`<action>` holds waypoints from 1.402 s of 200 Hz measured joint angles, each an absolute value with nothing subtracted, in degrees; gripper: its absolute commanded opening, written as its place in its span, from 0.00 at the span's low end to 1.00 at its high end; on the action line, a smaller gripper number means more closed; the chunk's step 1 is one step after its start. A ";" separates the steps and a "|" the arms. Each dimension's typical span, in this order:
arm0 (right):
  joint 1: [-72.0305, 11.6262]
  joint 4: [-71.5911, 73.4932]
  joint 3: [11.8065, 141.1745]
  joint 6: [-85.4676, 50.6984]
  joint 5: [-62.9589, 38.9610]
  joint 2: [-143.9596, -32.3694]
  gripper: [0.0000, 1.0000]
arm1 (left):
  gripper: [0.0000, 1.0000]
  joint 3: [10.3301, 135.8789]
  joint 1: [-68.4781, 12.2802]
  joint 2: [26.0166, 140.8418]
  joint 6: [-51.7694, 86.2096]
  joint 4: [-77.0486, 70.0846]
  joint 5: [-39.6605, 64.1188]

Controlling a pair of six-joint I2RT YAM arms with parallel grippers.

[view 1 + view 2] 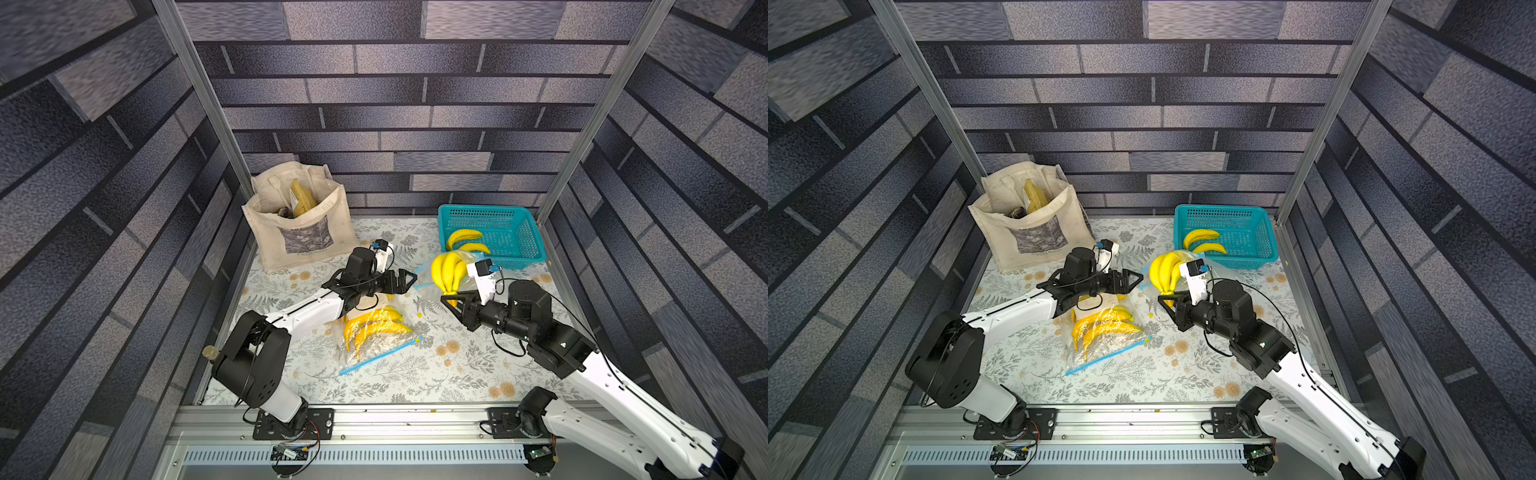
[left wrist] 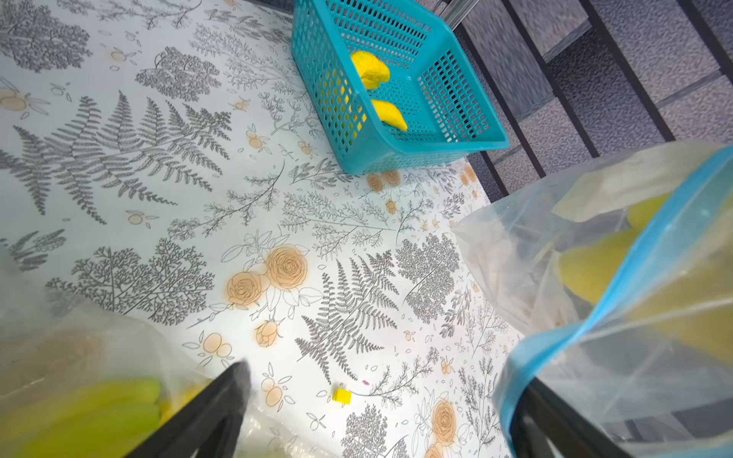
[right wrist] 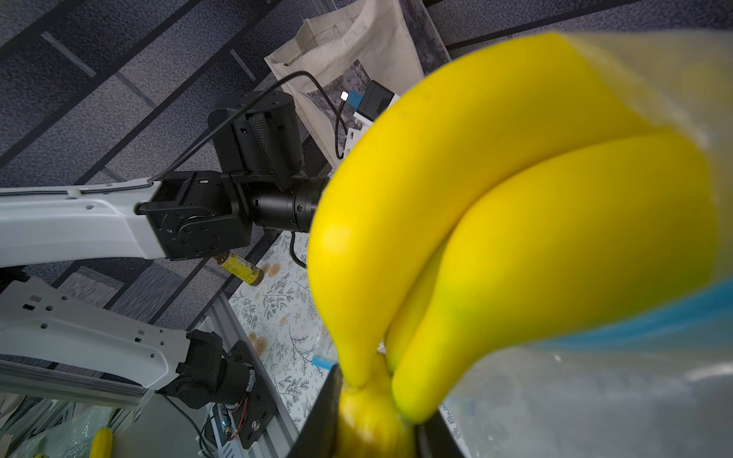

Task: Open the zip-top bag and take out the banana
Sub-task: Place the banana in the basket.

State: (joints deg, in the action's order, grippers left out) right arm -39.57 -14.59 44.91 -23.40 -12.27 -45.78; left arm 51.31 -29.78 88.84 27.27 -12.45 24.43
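Observation:
My left gripper keeps the bag's opening open next, and for that it will grab the zip-top bag (image 1: 423,277) at its blue zip edge.
My right gripper (image 1: 451,297) is shut on the stem of a yellow banana bunch (image 1: 446,272), held up above the table. In the right wrist view the stem sits between the jaws of my right gripper (image 3: 377,428), and the banana bunch (image 3: 496,218) has its far ends still under clear plastic. The clear zip-top bag (image 1: 423,277) with a blue zip hangs around and behind the bunch. My left gripper (image 1: 410,278) is open right beside the bag's edge. In the left wrist view the zip-top bag (image 2: 634,297) lies with its blue zip against one finger of my left gripper (image 2: 380,416).
A second clear bag of bananas (image 1: 376,332) lies on the floral cloth under the left arm. A teal basket (image 1: 523,232) with bananas stands at the back right, and a canvas tote (image 1: 295,232) at the back left. A tiny yellow block (image 2: 342,396) lies on the cloth.

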 measured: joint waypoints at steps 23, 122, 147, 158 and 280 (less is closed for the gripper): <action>-39.57 -16.73 44.95 -23.59 -12.29 -46.50 0.00 | 1.00 47.88 -29.32 87.20 27.27 -12.88 23.14; -39.07 -8.62 44.05 -27.31 -14.72 -48.25 0.00 | 1.00 46.50 -28.40 76.97 25.98 -11.27 19.22; -38.96 -1.69 42.35 -29.93 -17.61 -50.00 0.00 | 0.83 45.80 -28.40 77.12 26.55 -11.70 19.73; -38.96 1.06 42.35 -31.14 -18.79 -51.68 0.00 | 0.72 45.80 -28.40 77.60 26.68 -12.53 20.36; -38.96 12.43 40.75 -37.39 -24.01 -58.22 0.00 | 0.00 50.37 -29.91 82.50 27.92 -11.46 22.00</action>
